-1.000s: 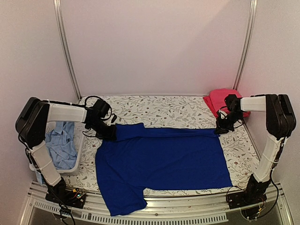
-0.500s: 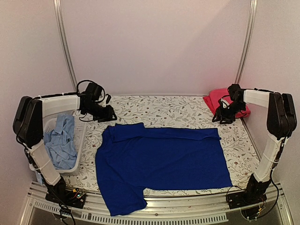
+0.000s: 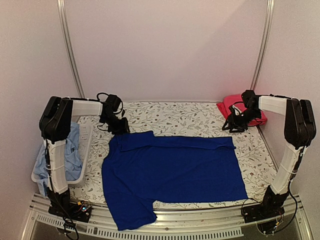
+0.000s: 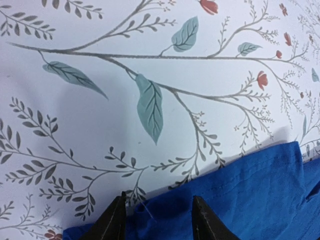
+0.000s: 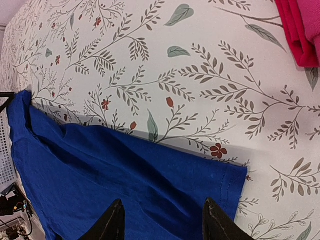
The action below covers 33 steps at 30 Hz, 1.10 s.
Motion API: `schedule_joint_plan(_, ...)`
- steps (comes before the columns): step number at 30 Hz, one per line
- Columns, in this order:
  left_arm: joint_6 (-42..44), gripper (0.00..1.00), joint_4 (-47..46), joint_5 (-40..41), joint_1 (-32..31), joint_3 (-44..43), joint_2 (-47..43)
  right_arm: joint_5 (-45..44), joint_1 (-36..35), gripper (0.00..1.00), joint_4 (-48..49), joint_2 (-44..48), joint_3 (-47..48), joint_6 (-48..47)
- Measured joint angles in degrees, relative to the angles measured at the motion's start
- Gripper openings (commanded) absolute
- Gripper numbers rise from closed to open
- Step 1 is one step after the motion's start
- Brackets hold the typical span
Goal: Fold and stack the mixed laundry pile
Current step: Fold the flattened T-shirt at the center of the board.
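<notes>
The royal-blue shirt (image 3: 172, 172) needs to be folded inward, so my right gripper needs to grab it next by the free corner of its protruding far-edge flap (image 3: 230, 139).
A royal-blue shirt (image 3: 172, 172) lies spread flat on the floral table cover (image 3: 170, 117), one sleeve hanging over the near edge. My left gripper (image 3: 121, 128) hovers open just above the shirt's far left corner (image 4: 245, 192), nothing between its fingers (image 4: 114, 222). My right gripper (image 3: 231, 125) hangs open over the shirt's far right corner (image 5: 150, 175), also empty. A red-pink garment (image 3: 239, 106) lies folded at the far right, also seen in the right wrist view (image 5: 299, 30). A light-blue shirt (image 3: 70, 150) sits in the basket.
A white perforated basket (image 3: 86, 145) stands at the left edge of the table, beside the left arm. Walls and two metal rails close off the back. Bare floral cover (image 4: 100, 100) runs between the shirt's far edge and the back wall.
Both grippers have opened and let go of the blue shirt's far edge, then the right one lifted off it. The left arm pulled back and returned near the far left corner. The shirt stays flat.
</notes>
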<state>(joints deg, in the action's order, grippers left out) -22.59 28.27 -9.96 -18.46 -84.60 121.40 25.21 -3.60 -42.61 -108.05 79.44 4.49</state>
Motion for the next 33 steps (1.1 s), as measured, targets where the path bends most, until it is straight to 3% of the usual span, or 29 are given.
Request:
schedule_joint_plan(4, -0.04, 0.46, 1.57, 2.23, -0.02, -3.06, 2.01, 1.57, -0.42, 0.54, 0.13, 0.0, 0.0, 0.04)
schedule_joint_plan(9, 0.09, 0.19, 2.89, 2.91, -0.07, -3.26, 2.05, 5.14, -3.82, 0.54, 0.7, -1.03, 2.25, 1.11)
schedule_joint_plan(13, 0.11, 0.0, 1.88, 0.33, -0.07, -2.16, 2.01, 8.31, -10.8, 0.54, 2.43, -7.28, 13.42, 3.58)
schedule_joint_plan(23, 1.27, 0.0, -2.95, -4.55, -0.22, 2.67, -4.22, 17.35, -24.15, 0.52, 12.85, -23.28, 30.34, 14.08)
schedule_joint_plan(33, 1.55, 0.0, -6.16, -7.02, -0.85, 6.21, -6.64, 17.79, -30.88, 0.47, 17.4, -38.36, 44.89, 22.05)
